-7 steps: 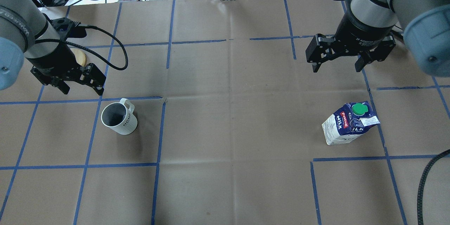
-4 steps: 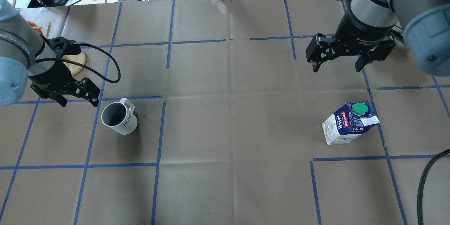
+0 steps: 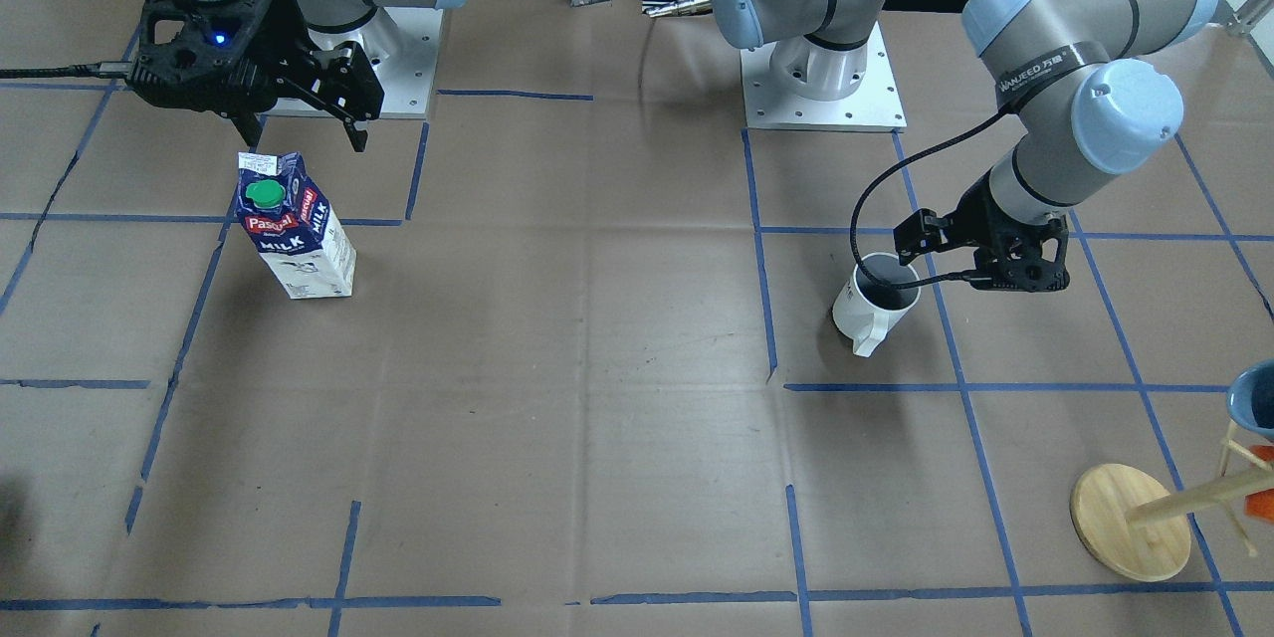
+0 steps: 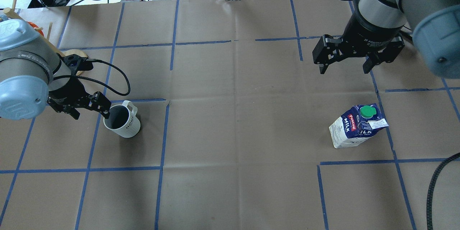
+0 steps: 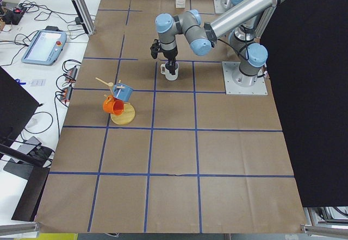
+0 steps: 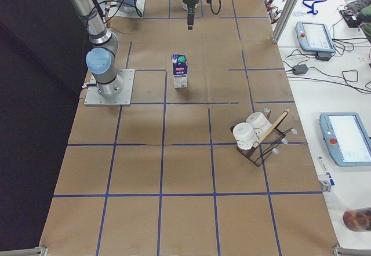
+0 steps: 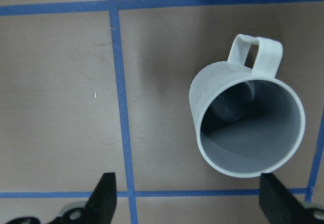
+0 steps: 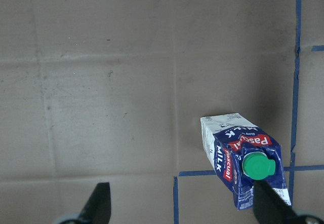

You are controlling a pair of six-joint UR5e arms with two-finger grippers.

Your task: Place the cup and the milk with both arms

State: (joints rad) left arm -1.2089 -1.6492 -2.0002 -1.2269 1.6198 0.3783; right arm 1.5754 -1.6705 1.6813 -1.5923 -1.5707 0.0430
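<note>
The left gripper picks up the white cup by its rim (image 3: 893, 283) next, to place it farther out, near the middle of the table.
The white cup (image 4: 130, 128) with a dark grey interior stands upright at the left, its handle pointing to the far side. My left gripper (image 4: 92, 115) is open and empty, low beside the cup's left side, with one finger at its rim. In the left wrist view the cup (image 7: 253, 143) sits near the right finger. The milk (image 4: 354, 127) carton stands upright at the right, and it also shows in the front view (image 3: 299, 239). My right gripper (image 4: 344, 69) is open and empty, hanging above the table on the far side of the carton (image 8: 243, 158).
A wooden mug tree (image 3: 1133, 521) with a blue and an orange cup stands toward the table's far edge on the left, behind my left arm. A wire rack with white cups (image 6: 255, 131) stands far out on the right side. Cables and boxes lie beyond the far edge.
My left arm has come down and toward me, from the far side of the cup to right beside its rim. My right arm and the milk have not moved.
</note>
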